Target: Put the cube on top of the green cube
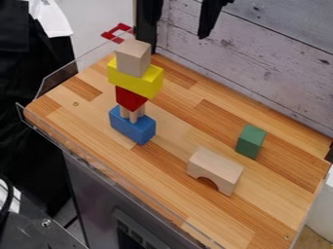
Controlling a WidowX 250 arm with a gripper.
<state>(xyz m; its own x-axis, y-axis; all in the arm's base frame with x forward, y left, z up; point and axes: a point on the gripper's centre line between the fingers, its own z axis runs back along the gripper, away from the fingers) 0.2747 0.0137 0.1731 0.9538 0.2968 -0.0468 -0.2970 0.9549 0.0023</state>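
The plain wooden cube (133, 59) needs to go on top of the green cube, so my gripper will grab it by its opposite sides next.
The black gripper (179, 22) is at the top edge, above and right of the block tower, its two fingers apart with nothing between them. A plain wooden cube (133, 59) forms the top of that tower, resting on a yellow block (138, 79). Under the yellow block come a red block (129, 98), light wooden pegs (134, 114) and, at the base, a blue block (133, 126). The green cube (250, 141) stands apart on the right part of the wooden surface, its top uncovered.
A plain wooden arch block (215, 171) lies in front and to the left of the green cube. The wooden tabletop (88, 116) has a clear raised edge along its left and front sides. A whitewashed plank wall (260, 63) stands behind.
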